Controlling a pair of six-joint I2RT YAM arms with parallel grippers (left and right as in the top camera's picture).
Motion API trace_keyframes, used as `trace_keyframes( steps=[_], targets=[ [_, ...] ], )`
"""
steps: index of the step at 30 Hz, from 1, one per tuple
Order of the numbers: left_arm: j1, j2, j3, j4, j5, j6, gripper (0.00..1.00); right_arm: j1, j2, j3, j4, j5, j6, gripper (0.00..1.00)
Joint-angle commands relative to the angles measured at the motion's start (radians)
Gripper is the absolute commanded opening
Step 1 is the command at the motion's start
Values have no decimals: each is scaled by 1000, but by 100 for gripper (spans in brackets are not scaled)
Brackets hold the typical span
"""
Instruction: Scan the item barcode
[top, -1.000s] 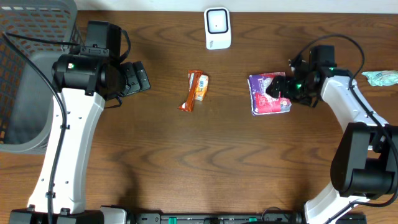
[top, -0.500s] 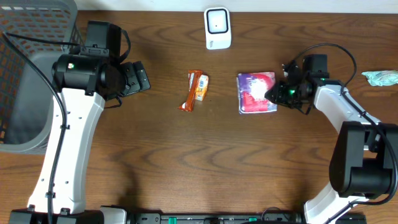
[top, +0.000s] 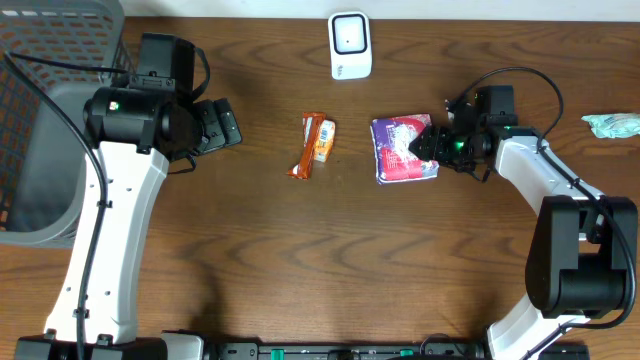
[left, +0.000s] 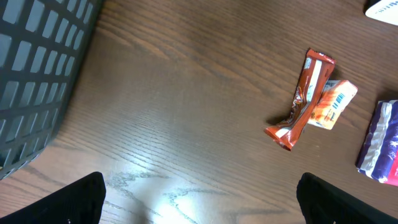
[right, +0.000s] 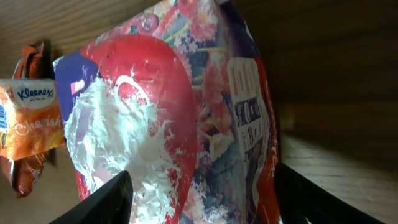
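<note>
The right gripper takes the pink and purple pack by the end farthest from the snack bar next. This leaves the pink and purple pack's broad body uncovered for the scanner (top: 350, 45).
A purple and red tissue pack (top: 403, 149) lies flat on the brown table (top: 300, 260), right of centre. My right gripper (top: 427, 145) reaches onto its right end. In the right wrist view the pack (right: 161, 118) fills the frame and the gripper (right: 202, 199) is open, one finger on each side of it. A dark printed panel (right: 249, 118) shows on the pack's right side. The white scanner (top: 350, 45) stands at the back centre. My left gripper (top: 215, 125) hangs open over bare wood at the left, its fingers (left: 84, 199) far apart and holding nothing.
An orange Kleenex packet (top: 322, 141) and a brown snack bar (top: 307, 148) lie together left of the tissue pack, also seen as the packet (left: 333, 102) and the bar (left: 305, 99). A grey mesh basket (top: 40, 100) fills the left edge. A teal wrapper (top: 612, 125) lies far right.
The right arm has shifted left and the tissue pack has slid left with it, nearer the snack bar. The left arm has not moved.
</note>
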Motion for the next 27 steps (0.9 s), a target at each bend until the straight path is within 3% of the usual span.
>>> trace_keyframes(
  steps=[1, 4, 8, 15, 24, 27],
  targets=[
    [3, -9, 0, -3, -10, 5, 98, 2, 0, -5, 12, 0, -6, 69],
    [3, -9, 0, -3, -10, 5, 98, 3, 35, -5, 21, -37, -6, 68],
    [3, -9, 0, -3, -10, 5, 98, 3, 100, -6, 47, -105, -6, 55],
    [3, -9, 0, -3, -10, 5, 98, 2, 122, -1, 95, -212, 23, 1],
    [3, -9, 0, -3, -10, 5, 98, 2, 68, 138, 173, -351, 247, 1],
    [3, -9, 0, -3, -10, 5, 98, 11, 68, 180, 279, -346, 360, 1]
  ],
)
